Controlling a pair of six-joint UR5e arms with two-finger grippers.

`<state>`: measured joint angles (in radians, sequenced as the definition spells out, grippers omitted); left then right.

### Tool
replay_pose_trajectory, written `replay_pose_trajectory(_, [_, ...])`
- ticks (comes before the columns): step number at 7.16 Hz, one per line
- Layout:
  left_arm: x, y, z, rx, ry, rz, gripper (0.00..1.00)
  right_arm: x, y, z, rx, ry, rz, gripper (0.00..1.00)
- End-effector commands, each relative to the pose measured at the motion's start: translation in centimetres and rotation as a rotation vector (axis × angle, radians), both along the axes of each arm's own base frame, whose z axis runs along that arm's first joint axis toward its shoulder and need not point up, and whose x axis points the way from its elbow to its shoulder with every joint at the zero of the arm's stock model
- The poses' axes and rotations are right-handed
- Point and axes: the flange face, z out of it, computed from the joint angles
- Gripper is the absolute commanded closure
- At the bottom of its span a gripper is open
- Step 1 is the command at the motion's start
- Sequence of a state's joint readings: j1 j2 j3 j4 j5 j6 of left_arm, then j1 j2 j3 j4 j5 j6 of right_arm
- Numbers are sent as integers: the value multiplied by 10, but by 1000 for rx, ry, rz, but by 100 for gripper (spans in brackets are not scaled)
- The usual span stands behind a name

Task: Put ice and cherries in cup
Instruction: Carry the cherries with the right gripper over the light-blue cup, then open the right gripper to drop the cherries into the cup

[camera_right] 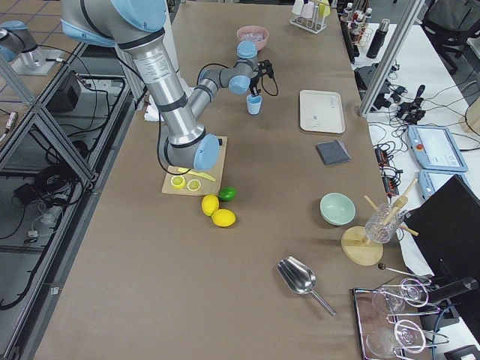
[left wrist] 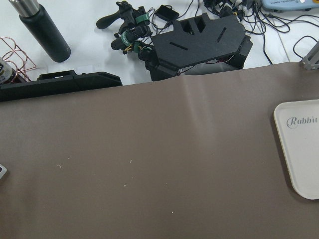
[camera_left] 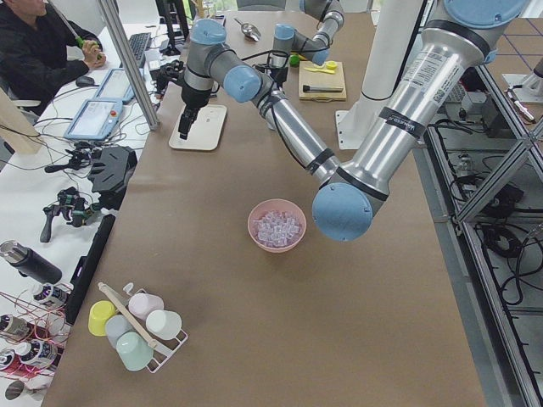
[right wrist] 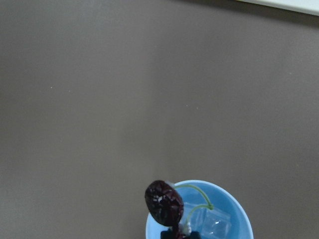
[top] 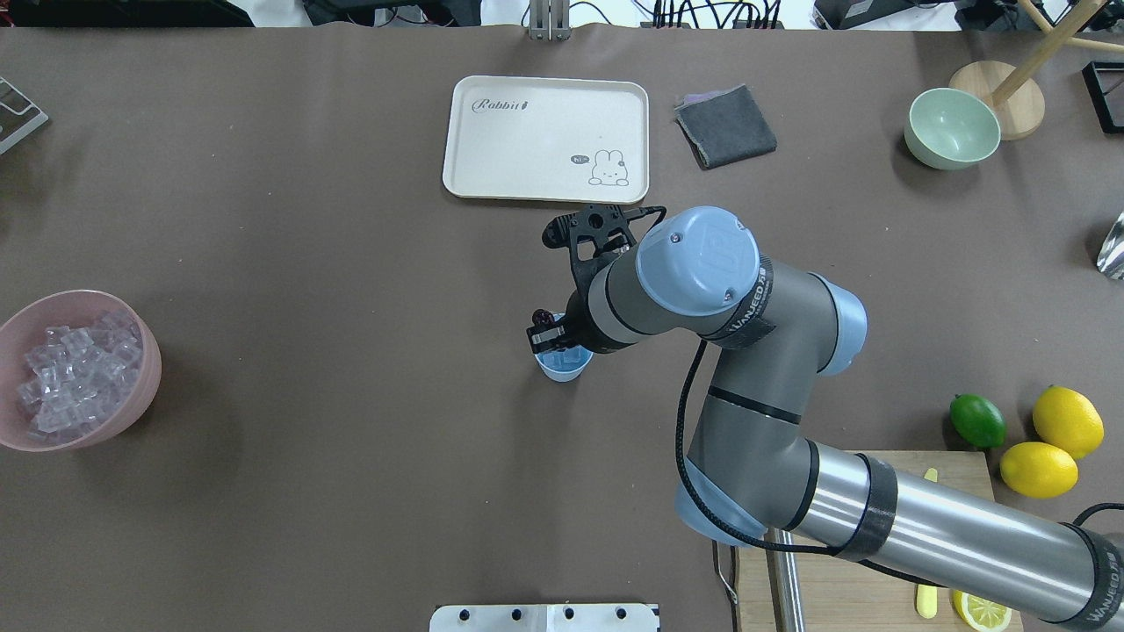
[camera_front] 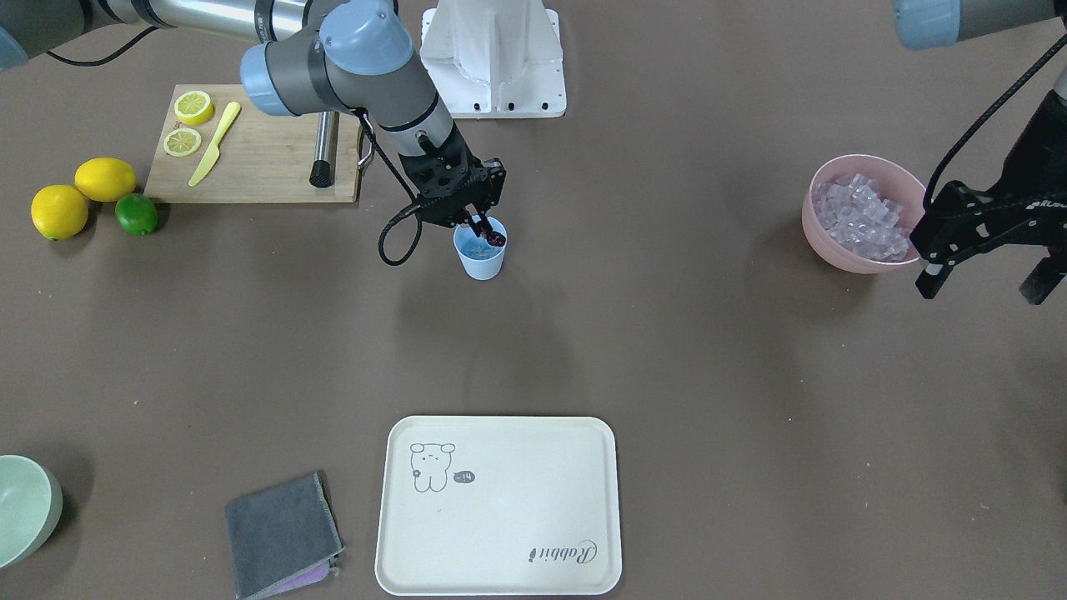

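My right gripper releases the cherries now, since in the right wrist view they hang over the light blue cup, one of them partly across the cup's rim, and would drop into the cup.
The light blue cup (camera_front: 481,258) stands mid-table, with clear ice cubes (right wrist: 220,225) inside it. My right gripper (camera_front: 483,228) hangs just over the cup's rim, shut on the cherries (camera_front: 495,238). In the right wrist view a dark red cherry (right wrist: 164,201) sits at the rim and its green stem curves over the cup (right wrist: 234,211). The overhead view shows the cup (top: 562,365) half under the gripper (top: 551,332). More ice (camera_front: 859,217) fills the pink bowl (camera_front: 850,260). My left gripper (camera_front: 988,283) hovers beside that bowl, open and empty.
A cream tray (camera_front: 500,508) and a grey cloth (camera_front: 279,533) lie at the operators' side. A pale green bowl (camera_front: 21,508) sits at a corner. A cutting board (camera_front: 258,158) with lemon slices and a knife lies by two lemons and a lime (camera_front: 136,214).
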<state>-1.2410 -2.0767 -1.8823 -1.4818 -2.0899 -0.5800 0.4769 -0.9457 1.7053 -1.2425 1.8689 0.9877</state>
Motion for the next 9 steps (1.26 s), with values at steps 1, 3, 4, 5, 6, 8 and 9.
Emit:
replay_pose_trajectory(1, [-3,1,4,-6,0,-3,2,-3,6,4,1,6,-3,97])
replay_pose_trajectory(3, [-5,1,4,-6,0,-6,2,10,6,6,-4,7,-1,81])
replay_pose_trajectory(4, [-5,2,4,-10,11,3,2,13,4,12,-8,14,4,52])
replay_pose_trajectory(5, [-7,1,3,-10,13,0,2,15,2,10,-6,10,7,1])
replay_pose_trajectory(6, [-8,1,4,-12,13,0,2,17,3,10,-6,9,7,0])
replay_pose_trajectory(8, [-9,2,3,-16,20,4,2,35,-5,0,-1,-14,23,0])
replay_pose_trajectory(9, [-16,1,4,-13,19,1,2,68,-24,-11,-56,3,13,0])
